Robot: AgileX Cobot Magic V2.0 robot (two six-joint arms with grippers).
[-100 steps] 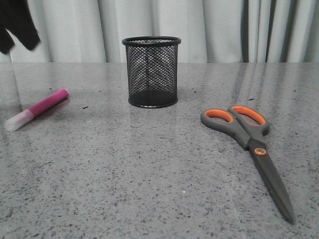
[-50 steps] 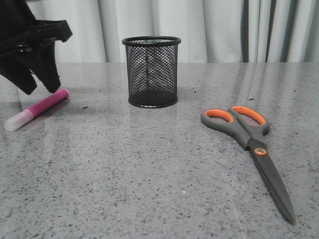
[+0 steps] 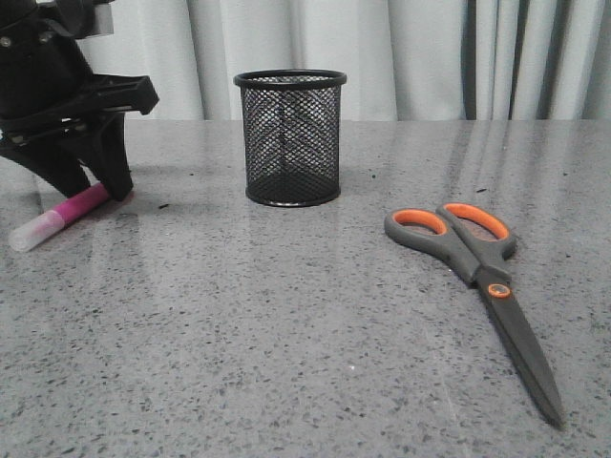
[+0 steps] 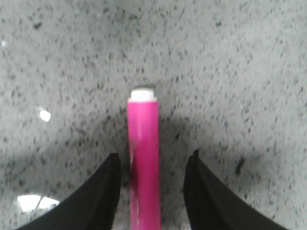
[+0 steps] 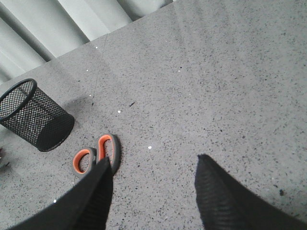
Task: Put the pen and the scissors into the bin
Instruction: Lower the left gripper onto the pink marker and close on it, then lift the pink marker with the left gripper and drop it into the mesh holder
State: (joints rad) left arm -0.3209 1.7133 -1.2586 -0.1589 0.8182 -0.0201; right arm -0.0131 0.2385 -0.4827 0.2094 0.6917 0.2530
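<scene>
My left gripper's fingers are on either side of the magenta pen (image 3: 74,208), down at the table, so it is time to close now. Closing now would catch the pen.
The magenta pen (image 3: 74,208) lies flat at the table's left, its whitish cap (image 3: 29,232) pointing toward the front-left. My left gripper (image 3: 91,186) stands over the pen's far end, open. In the left wrist view the pen (image 4: 144,158) runs between the two fingers of this gripper (image 4: 154,155), with table showing on both sides. The black mesh bin (image 3: 289,138) stands upright at centre back. The scissors (image 3: 473,253) lie flat at the right, blades toward the front. My right gripper (image 5: 153,158) hangs open high above the table, with the scissors' handles (image 5: 96,155) and the bin (image 5: 33,115) below it.
Grey speckled tabletop (image 3: 286,334) runs across the whole front view. Pale curtains (image 3: 410,57) hang behind the table's far edge. The right arm does not show in the front view.
My left arm has come down from the upper left and moved right, until its open fingers straddle the pen's far end. Pen, bin and scissors have not moved.
</scene>
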